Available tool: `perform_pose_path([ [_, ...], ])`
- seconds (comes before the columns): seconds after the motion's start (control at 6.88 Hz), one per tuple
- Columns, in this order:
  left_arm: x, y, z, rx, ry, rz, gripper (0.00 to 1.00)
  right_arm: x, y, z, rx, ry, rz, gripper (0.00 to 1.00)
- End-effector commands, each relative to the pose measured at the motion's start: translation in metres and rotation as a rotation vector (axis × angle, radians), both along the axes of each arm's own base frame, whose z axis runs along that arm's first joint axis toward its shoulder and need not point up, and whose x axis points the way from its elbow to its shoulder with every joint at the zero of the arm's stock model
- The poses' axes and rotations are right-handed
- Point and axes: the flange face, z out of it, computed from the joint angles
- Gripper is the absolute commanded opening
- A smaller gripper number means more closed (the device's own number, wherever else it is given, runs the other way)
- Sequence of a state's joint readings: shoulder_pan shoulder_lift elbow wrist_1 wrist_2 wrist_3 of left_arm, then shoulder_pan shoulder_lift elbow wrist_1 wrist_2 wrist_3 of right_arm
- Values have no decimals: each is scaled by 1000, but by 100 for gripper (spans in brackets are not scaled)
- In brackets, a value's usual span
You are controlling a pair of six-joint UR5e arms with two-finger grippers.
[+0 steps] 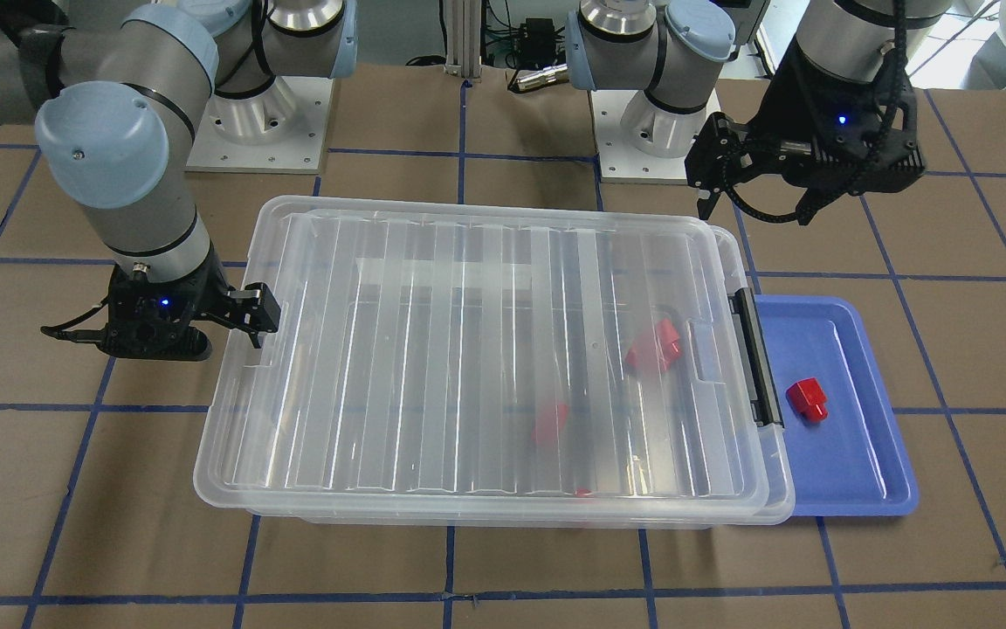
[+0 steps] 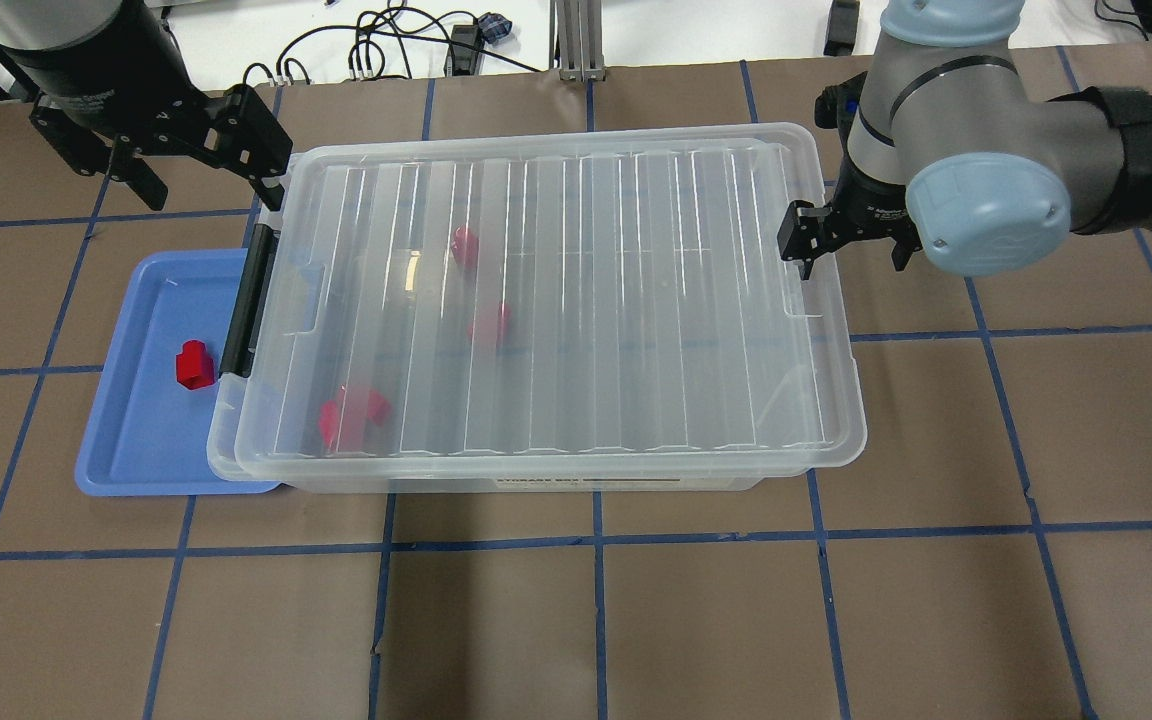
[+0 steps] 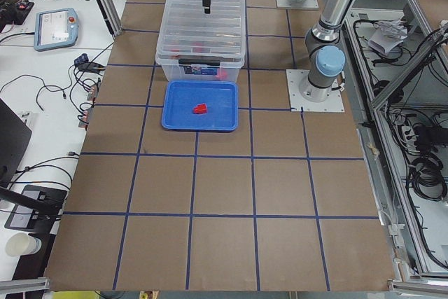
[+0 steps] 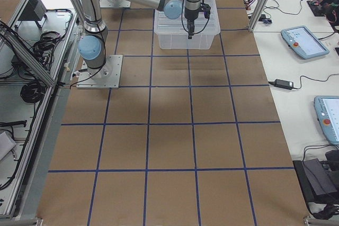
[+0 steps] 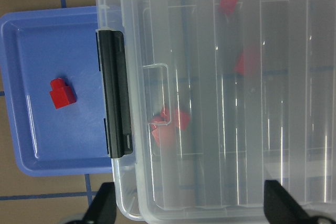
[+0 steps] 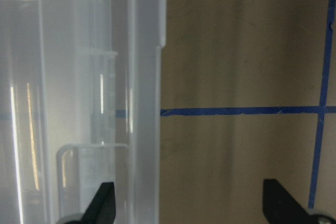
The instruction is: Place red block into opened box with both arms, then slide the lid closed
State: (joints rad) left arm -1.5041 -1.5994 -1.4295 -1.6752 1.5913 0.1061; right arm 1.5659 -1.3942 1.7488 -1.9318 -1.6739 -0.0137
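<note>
The left gripper needs to grab the red block by its square body (image 1: 806, 397) next, so that it can place the block into the opened box (image 1: 489, 367).
One red block (image 2: 193, 363) lies on the blue tray (image 2: 136, 440), outside the box. The clear box (image 2: 536, 480) is covered almost fully by the ribbed lid (image 2: 576, 300). Its black bar (image 2: 241, 300) shows at the tray end. Four more red blocks (image 2: 352, 413) show blurred through the lid. My left gripper (image 2: 204, 180) hangs open above the box's left end, holding nothing. My right gripper (image 2: 848, 255) is open and low at the opposite short end. One of its fingers (image 6: 102, 205) is over the lid's rim, the other over the table.
The blue tray is tucked partly under the box's left end. Brown table paper with blue tape lines surrounds the box. The arm bases (image 1: 258, 122) stand on the robot's side of the box. Cables lie along the table's edge beyond the box.
</note>
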Motion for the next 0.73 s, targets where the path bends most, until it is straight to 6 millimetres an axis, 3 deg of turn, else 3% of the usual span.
perform_pose_path([
  [0.0, 84, -14, -20, 36, 24, 164, 100, -15, -2, -1, 7, 79, 4, 100],
  [0.15, 142, -26, -57, 52, 83, 264, 100, -40, -7, -7, 26, 100, -10, 100],
  [0.44, 222, -24, -141, 37, 158, 263, 100, -86, -12, -7, 37, 98, -85, 100],
  [0.58, 256, -18, -180, 25, 202, 263, 100, -100, -13, -6, 39, 98, -107, 100],
])
